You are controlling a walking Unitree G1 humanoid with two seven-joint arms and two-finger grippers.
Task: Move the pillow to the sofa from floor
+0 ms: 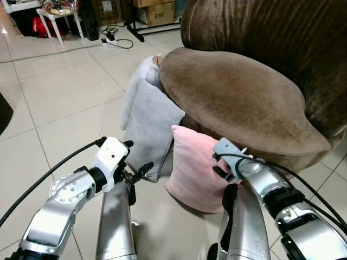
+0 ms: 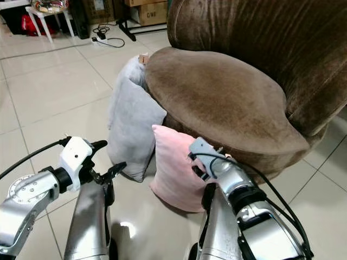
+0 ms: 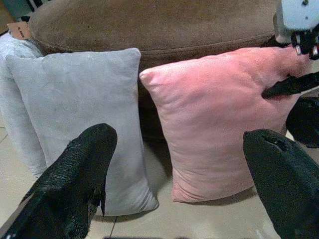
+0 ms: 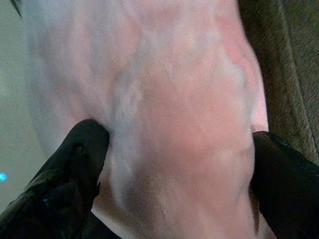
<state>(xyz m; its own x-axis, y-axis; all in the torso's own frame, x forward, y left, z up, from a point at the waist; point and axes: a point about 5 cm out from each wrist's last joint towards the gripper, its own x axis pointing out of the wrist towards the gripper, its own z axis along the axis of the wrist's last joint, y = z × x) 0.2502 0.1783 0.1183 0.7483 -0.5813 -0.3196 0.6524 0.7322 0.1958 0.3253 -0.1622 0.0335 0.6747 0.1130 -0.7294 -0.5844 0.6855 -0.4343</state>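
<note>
I should lift the pink pillow from the floor onto the sofa next, so I should grab it with my right gripper by its upper corner.
A pink pillow stands on edge on the tiled floor, leaning against the front of the brown velvet sofa. My right gripper is open at the pillow's right edge. Its two black fingers straddle the soft fabric, which wrinkles between them. My left gripper is open and holds nothing. It hovers just left of the pink pillow and faces it, with a finger to each side of its wrist view. A grey pillow leans on the sofa to the left of the pink one.
A second grey cushion stands behind the first at the sofa's corner. At the far back are a white stool, a power strip with cable and cardboard boxes. Open tile floor lies to the left.
</note>
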